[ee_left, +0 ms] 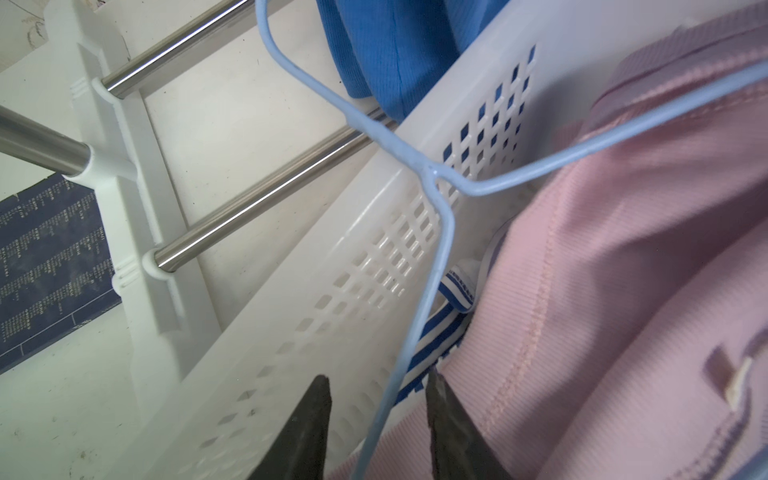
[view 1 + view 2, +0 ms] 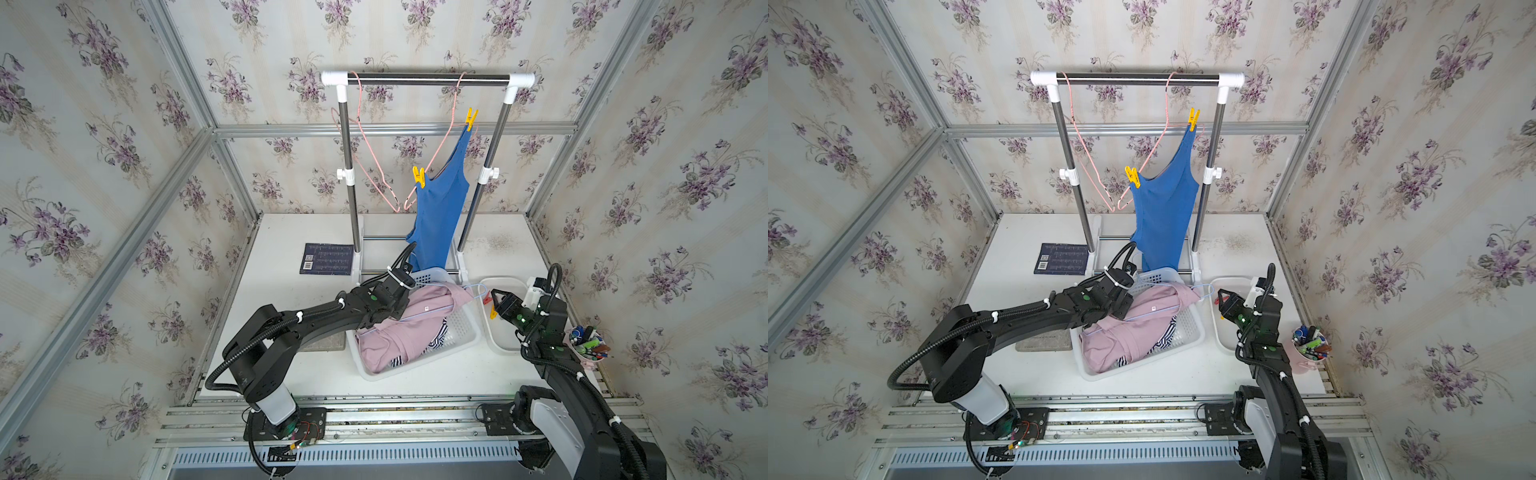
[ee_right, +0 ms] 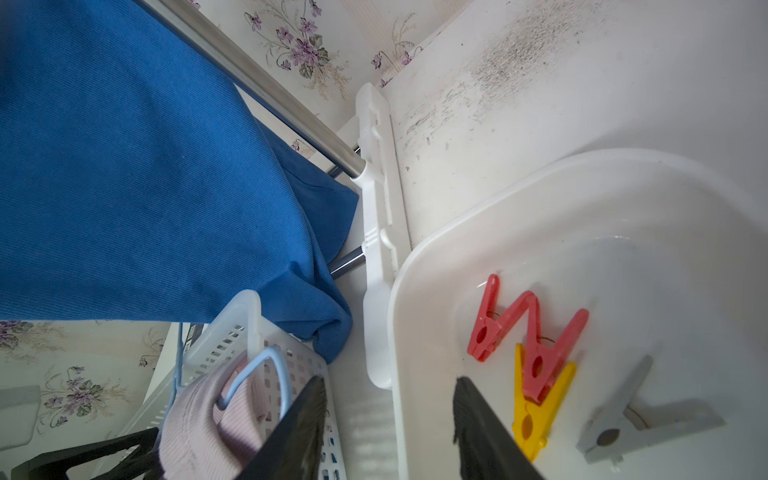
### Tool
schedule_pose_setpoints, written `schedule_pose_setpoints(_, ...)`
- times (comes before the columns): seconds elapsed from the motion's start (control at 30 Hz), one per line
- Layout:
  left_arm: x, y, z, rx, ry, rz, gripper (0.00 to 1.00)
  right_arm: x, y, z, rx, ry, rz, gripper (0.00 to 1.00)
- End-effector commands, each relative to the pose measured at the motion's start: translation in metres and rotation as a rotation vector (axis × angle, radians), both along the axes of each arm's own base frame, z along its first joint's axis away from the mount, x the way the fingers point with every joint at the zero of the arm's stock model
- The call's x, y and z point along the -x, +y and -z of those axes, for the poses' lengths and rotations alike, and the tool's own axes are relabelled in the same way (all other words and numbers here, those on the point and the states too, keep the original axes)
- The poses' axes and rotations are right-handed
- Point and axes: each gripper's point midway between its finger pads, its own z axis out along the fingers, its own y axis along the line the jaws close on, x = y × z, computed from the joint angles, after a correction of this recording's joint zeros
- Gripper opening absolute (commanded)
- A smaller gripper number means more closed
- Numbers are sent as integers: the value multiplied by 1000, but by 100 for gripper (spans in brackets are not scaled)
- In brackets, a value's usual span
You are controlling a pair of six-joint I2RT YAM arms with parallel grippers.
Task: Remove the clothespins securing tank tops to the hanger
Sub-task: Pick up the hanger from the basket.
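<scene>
My left gripper picks up the light blue hanger by its wire near the hanger's neck next, which leaves the opposite arm free to remove the pink tank top.
A bright blue tank top (image 2: 438, 208) hangs on the rack from a pink hanger (image 2: 434, 156), held by two yellow clothespins (image 2: 471, 118) (image 2: 419, 176). A pink tank top (image 1: 602, 270) lies in the white basket (image 1: 353, 249) over a striped tank top (image 1: 436, 332). A light blue hanger (image 1: 440, 249) rests on them. My left gripper (image 1: 377, 376) is open over the basket, with the hanger's wire passing between its jaws. My right gripper (image 3: 388, 379) is open above the rim of a white tray (image 3: 415, 257). That tray holds two red clothespins (image 3: 486, 324) (image 3: 548, 349), a yellow one (image 3: 528, 419) and a grey one (image 3: 631, 419).
A second pink hanger (image 2: 359, 99) hangs bare at the rack's left end. The rack's posts and foot rails stand just behind the basket. A dark printed card (image 2: 328, 259) lies at back left, a grey pad (image 2: 328, 340) under my left arm, and a cup of pens (image 2: 588, 343) at right.
</scene>
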Motion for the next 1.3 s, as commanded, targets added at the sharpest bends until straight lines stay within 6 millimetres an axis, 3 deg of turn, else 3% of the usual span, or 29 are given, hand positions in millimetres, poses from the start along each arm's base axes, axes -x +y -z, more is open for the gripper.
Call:
schedule_pose_setpoints(0.0,-1,-5,-3,18,2,7,40,0,2,0,-3,-7,-8,50)
schedule_pose_setpoints(0.27,-3,-4,19,-10,45,-3,32,0,5,-1,-18,-12,-27,50)
schedule_pose_setpoints(0.63,-9,3,-7,-17,-40,-33,2,1,14,-22,-41,-67,-63,51)
schedule_pose_setpoints(0.83,-5,4,-27,-66,-125,-12,0,1,21,-32,-41,-96,-90,51)
schedule_pose_setpoints(1.0,5,2,-64,-178,-284,16,0,3,35,-59,-15,-179,-140,51)
schedule_pose_setpoints(1.17,18,1,-108,-275,-437,16,0,17,59,-114,55,-373,-176,71)
schedule_pose_setpoints(1.27,25,-2,-128,-288,-475,32,0,33,67,-145,95,-502,-189,77)
